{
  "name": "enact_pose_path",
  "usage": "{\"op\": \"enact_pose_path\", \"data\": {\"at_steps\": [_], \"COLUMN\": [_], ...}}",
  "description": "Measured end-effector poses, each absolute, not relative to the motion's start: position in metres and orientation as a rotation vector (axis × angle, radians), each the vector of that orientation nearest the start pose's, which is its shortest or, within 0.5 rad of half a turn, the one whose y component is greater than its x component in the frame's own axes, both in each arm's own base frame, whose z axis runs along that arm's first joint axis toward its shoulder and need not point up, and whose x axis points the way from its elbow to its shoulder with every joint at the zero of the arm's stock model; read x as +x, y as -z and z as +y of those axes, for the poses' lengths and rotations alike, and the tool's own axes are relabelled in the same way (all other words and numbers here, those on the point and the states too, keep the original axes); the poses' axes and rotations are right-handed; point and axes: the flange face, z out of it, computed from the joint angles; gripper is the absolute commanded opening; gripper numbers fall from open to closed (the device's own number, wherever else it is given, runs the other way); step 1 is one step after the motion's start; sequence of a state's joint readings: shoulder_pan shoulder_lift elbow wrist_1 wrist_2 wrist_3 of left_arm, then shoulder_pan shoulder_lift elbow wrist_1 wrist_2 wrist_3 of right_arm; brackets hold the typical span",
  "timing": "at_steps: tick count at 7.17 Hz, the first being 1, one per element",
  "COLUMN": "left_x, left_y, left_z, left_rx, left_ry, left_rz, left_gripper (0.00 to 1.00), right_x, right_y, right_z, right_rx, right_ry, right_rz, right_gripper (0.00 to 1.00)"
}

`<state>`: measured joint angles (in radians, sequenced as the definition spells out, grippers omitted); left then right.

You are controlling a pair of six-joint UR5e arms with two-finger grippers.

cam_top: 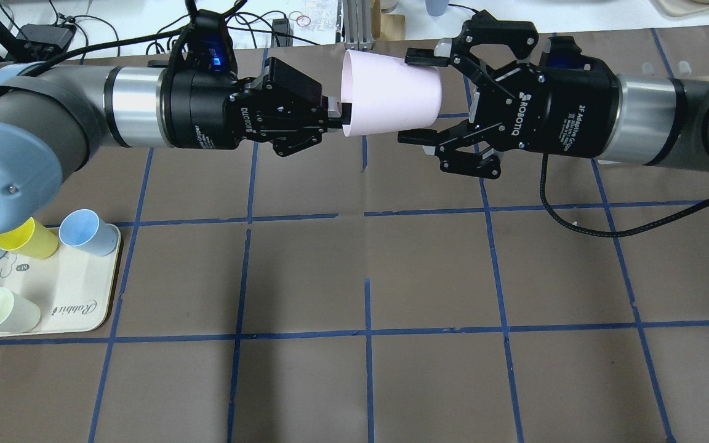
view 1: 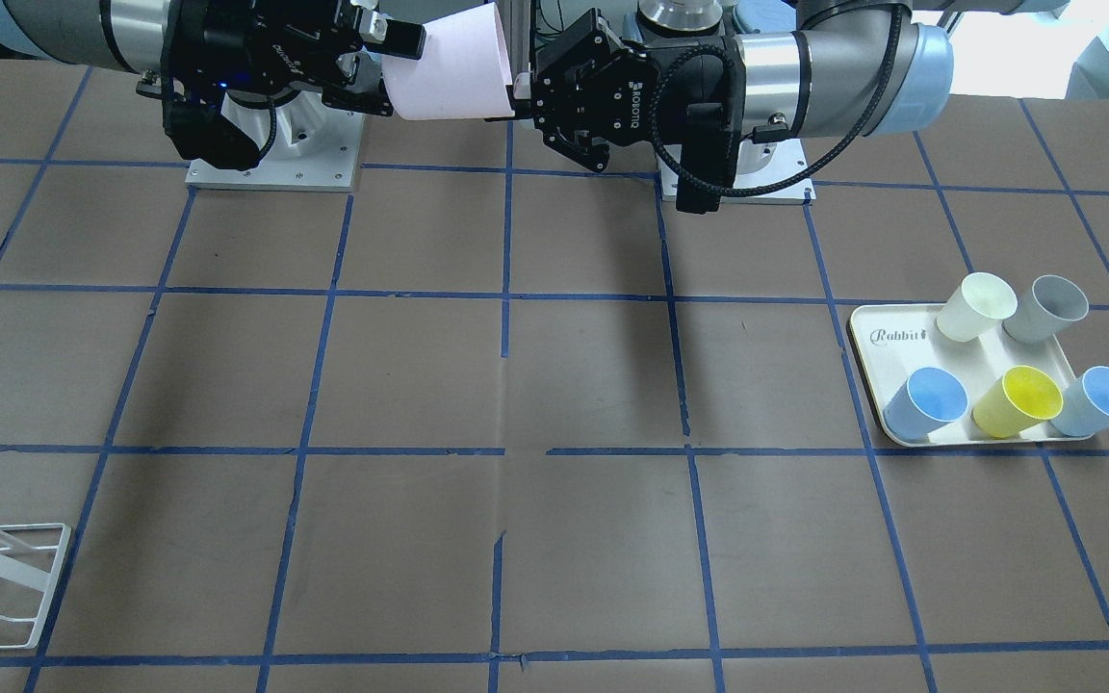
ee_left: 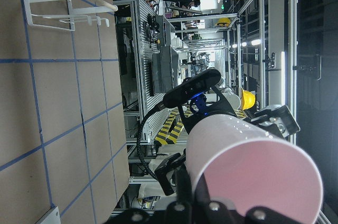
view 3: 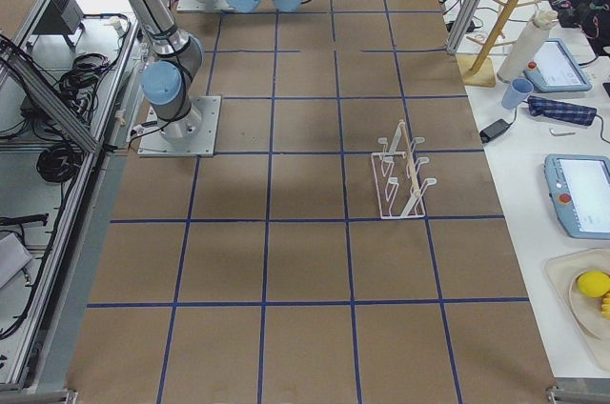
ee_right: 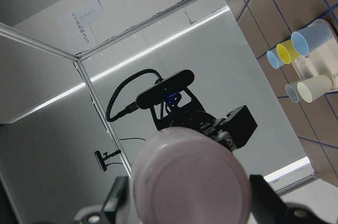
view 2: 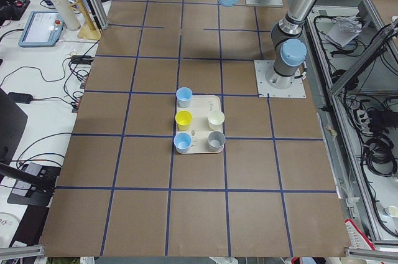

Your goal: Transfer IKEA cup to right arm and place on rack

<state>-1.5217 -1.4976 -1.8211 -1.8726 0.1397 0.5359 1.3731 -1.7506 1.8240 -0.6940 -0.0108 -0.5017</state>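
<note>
The right gripper grabs the pale pink cup by its narrow base end [view 1: 399, 83] next, to carry the cup over to the rack [view 1: 2, 577].
The pale pink IKEA cup [cam_top: 391, 92] hangs sideways in the air above the table's middle, between both arms. My left gripper [cam_top: 337, 117] is shut on its rim, one finger inside the mouth. My right gripper [cam_top: 419, 97] is open, its two fingers astride the cup's narrow base end; the upper finger lies at the wall, the lower stands just off it. The front view shows the cup [view 1: 449, 67] with the left gripper [view 1: 518, 99] and right gripper [view 1: 383, 69]. The cup's base [ee_right: 190, 182] shows at the right wrist view's lower middle. The white rack [view 3: 400, 180] stands far on my right.
A cream tray [view 1: 877, 361] at my left holds a cream-white cup [view 1: 975, 306], a grey cup [view 1: 1047, 308], two blue cups and a yellow cup [view 1: 1018, 400]. The rack's corner [view 1: 6, 577] shows at the front view's lower left. Blue tape lines grid the brown table.
</note>
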Motion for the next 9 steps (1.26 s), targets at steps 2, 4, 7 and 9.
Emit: {"op": "enact_pose_path", "data": {"at_steps": [2,4,7,9], "left_x": [-0.21,-0.21,-0.21,-0.204], "left_y": [-0.459,-0.459,-0.46,-0.461], "left_z": [-0.448,-0.448,-0.448,-0.451], "left_rx": [-0.058,-0.057,-0.041,-0.016], "left_ry": [-0.028,-0.026,-0.013,-0.006], "left_rz": [-1.694,-1.695,-1.696,-1.705], "left_gripper": [0.0,0.81,0.89,0.92], "right_x": [0.155,0.153,0.127,0.094], "right_y": [-0.47,-0.472,-0.48,-0.479], "right_z": [-0.411,-0.412,-0.42,-0.425], "right_rx": [0.496,0.496,0.515,0.549], "right_ry": [-0.202,-0.195,-0.157,-0.126], "right_rz": [1.501,1.501,1.518,1.542], "right_gripper": [0.33,0.32,0.29,0.22]}}
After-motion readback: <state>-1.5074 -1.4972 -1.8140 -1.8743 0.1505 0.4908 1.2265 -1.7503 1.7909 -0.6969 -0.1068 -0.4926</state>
